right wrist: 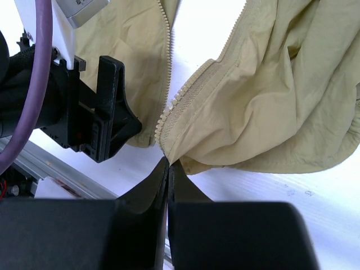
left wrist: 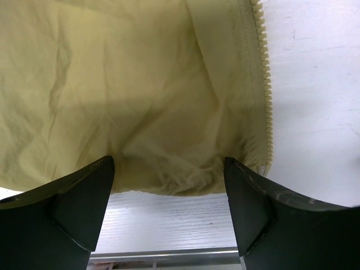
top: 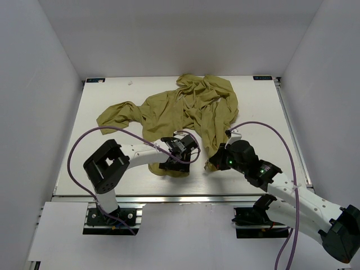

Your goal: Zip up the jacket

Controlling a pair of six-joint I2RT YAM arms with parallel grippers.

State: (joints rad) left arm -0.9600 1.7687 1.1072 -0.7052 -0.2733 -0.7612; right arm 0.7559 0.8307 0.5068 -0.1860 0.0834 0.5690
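Note:
The left gripper grabs the jacket panel by its bottom hem just beside the zipper teeth next, which leaves their end free to zip up.
The olive jacket (top: 185,109) lies crumpled and unzipped across the middle of the white table. My left gripper (top: 175,163) hovers over the bottom hem of its left front panel. In the left wrist view this gripper (left wrist: 169,174) is open wide, the hem (left wrist: 169,183) lies under the gap, and zipper teeth (left wrist: 262,84) run up the panel's right edge. My right gripper (top: 214,163) is shut on the bottom corner of the other front panel. Seen from the right wrist, it (right wrist: 169,163) pinches the fabric just below the end of that zipper row (right wrist: 185,93).
An aluminium rail (top: 185,197) runs along the table's near edge, close in front of both grippers. Purple cables (top: 101,130) loop over each arm. White walls enclose the table on three sides. The left gripper's body (right wrist: 107,112) shows close beside the right gripper.

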